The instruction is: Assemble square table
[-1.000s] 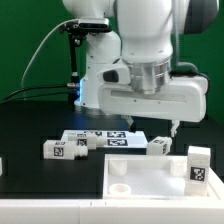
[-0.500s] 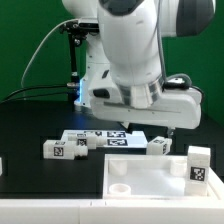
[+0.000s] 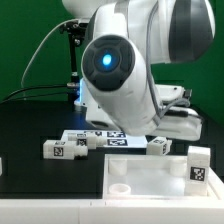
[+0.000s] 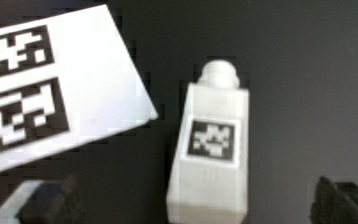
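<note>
I should next grab the white leg by its tagged body [image 4: 210, 160] with my gripper, so that the leg's rounded tip stays free to join the square table top.
In the wrist view a white table leg [image 4: 211, 140] with a black-and-white tag lies on the black table. Its lower end sits between the two dark fingers of my gripper [image 4: 194, 205], which is open and apart from the leg on both sides. In the exterior view this leg [image 3: 160, 146] lies just right of the marker board [image 3: 115, 138], under the arm. The square table top [image 3: 150, 178] lies flat at the front, with a tagged leg [image 3: 198, 166] standing at its right edge. Two more legs [image 3: 55, 148] [image 3: 76, 139] lie to the exterior view's left.
The marker board [image 4: 51, 90] lies close beside the leg in the wrist view. The white robot base [image 3: 95, 85] stands behind, with cables at the back left. The arm's bulky body hides the table behind the marker board.
The arm has swung and turned its wrist, so its joint with the blue light now faces the camera. The hand has dropped lower over the leg right of the marker board. The jaws stayed open.
</note>
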Tool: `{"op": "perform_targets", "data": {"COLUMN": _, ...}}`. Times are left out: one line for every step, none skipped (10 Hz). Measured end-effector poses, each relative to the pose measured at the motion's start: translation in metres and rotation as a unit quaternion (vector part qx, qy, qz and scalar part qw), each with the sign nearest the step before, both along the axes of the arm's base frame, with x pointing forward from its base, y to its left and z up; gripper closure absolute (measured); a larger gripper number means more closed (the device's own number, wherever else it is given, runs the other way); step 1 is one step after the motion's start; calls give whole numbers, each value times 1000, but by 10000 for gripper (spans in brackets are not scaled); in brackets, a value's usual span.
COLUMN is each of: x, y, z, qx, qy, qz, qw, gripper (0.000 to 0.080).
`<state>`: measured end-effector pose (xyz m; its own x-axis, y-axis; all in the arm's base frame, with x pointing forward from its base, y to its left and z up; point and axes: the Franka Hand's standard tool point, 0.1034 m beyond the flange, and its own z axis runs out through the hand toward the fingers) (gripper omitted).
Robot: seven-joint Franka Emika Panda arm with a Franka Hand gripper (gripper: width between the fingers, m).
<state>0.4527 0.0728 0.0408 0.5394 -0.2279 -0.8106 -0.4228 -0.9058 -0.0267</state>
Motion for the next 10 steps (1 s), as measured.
{"op": "perform_targets", "data": {"x": 0, "y": 0, "z": 1, "qx": 0, "qy": 0, "qz": 0, "qw": 1000, "gripper": 151}}
{"op": "perform_targets", "data": {"x": -7, "y": 4, "z": 1, "qx": -5, "qy": 26, "qz": -6, "qw": 1000, "gripper": 151}}
{"op": "perform_targets", "data": {"x": -9, "y": 9, "z": -3, "qx": -17, "qy": 33, "qz": -15, "qw": 999, "gripper": 151}}
{"op": "perform_targets", "data": {"x": -10, "y": 14, "z": -6, "qx": -22, "qy": 30, "qz": -17, "qw": 999, "gripper": 151}}
{"op": "perform_targets", "data": {"x": -12, "y": 15, "z": -10, "qx": -25, "qy": 26, "qz": -18, "qw": 999, "gripper": 151}}
{"op": "perform_targets", "data": {"x": -20, "y": 14, "z": -17, "qx": -29, "qy": 28, "qz": -20, "qw": 999, "gripper": 151}}
{"op": "perform_targets", "data": {"x": -28, "y": 15, "z": -22, "qx": -31, "qy": 34, "qz": -20, "qw": 999, "gripper": 151}}
{"op": "perform_targets", "data": {"x": -31, "y": 17, "z": -24, "qx": -30, "qy": 37, "qz": -19, "qw": 999, "gripper": 151}}
{"op": "perform_targets", "data": {"x": -35, "y": 21, "z": -29, "qx": -35, "qy": 37, "qz": -20, "qw": 999, "gripper": 151}}
{"op": "perform_targets", "data": {"x": -38, "y": 23, "z": -30, "qx": -36, "qy": 41, "qz": -20, "qw": 998, "gripper": 151}}
